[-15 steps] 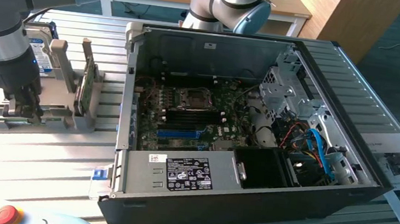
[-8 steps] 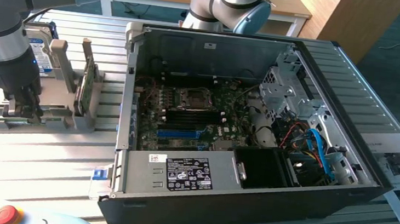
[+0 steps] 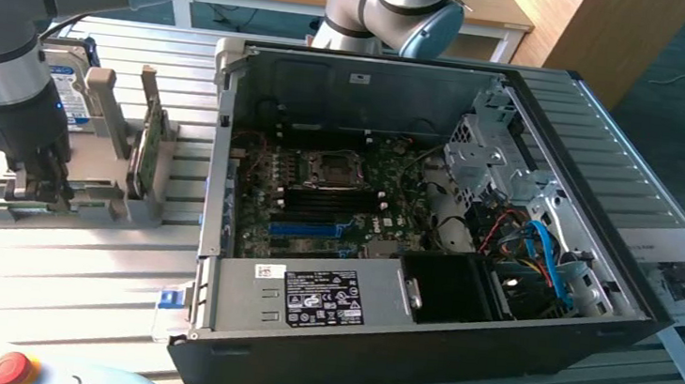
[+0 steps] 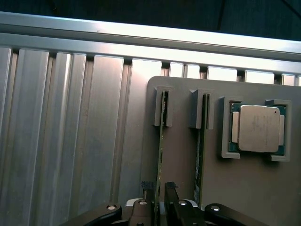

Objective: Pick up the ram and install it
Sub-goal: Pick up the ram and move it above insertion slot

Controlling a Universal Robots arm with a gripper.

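My gripper next needs to pick up the nearer ram by its bare upper edge (image 4: 158, 187) between the slots to install it, since the holder's post wraps around the ram's end.
Two ram sticks stand on edge in slots of a grey holder (image 4: 188, 94). In the wrist view my gripper (image 4: 159, 192) is open, with one dark fingertip (image 4: 147, 188) on each side of the nearer ram (image 4: 162, 141). A small gap shows between the fingers and the stick. The second ram (image 4: 201, 150) sits one slot over. In the exterior view my gripper (image 3: 35, 183) reaches down into the holder (image 3: 89, 205) at the exterior view's left, beside the open computer case (image 3: 429, 210).
A silver processor chip (image 4: 257, 128) lies in a pocket of the holder beside the rams. A blue-labelled hard drive (image 3: 69, 95) and an upright green board (image 3: 146, 149) stand in the holder. The motherboard (image 3: 329, 200) lies inside the case. A red stop button (image 3: 12, 368) sits at the front.
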